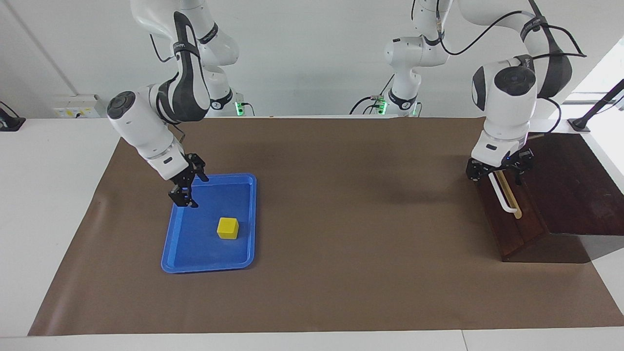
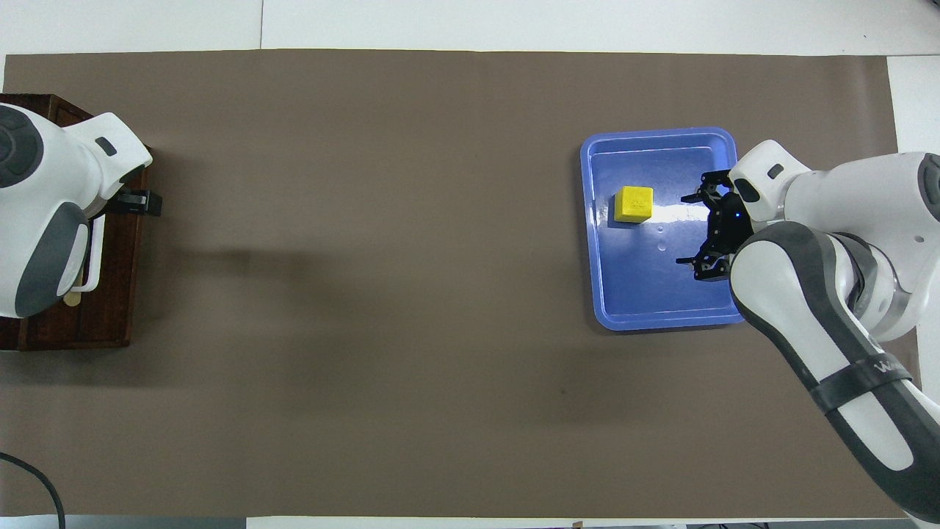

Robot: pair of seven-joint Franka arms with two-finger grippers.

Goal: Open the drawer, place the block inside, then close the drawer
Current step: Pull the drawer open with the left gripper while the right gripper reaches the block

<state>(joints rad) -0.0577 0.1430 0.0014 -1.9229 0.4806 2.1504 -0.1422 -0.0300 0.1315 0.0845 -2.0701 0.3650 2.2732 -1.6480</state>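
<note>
The drawer is closed in its dark wooden box (image 2: 104, 319). Next, my left gripper takes hold of the drawer by its white bar handle (image 2: 93, 258) to open the drawer.
The yellow block (image 1: 227, 228) lies in a blue tray (image 1: 209, 265) toward the right arm's end of the table; it also shows in the overhead view (image 2: 633, 203). My right gripper (image 1: 193, 189) hangs open and empty over the tray, beside the block and apart from it. The drawer (image 1: 517, 229) sits closed in its dark wooden box (image 1: 575, 190) at the left arm's end. My left gripper (image 1: 499, 169) is open and is at the end of the white bar handle (image 1: 503, 197) farther from the robots. In the overhead view the left arm leaves most of the handle (image 2: 93, 258) in sight.
Brown paper (image 1: 341, 219) covers the table between the tray and the box. The blue tray (image 2: 661, 319) holds only the block. White table edges border the paper all around.
</note>
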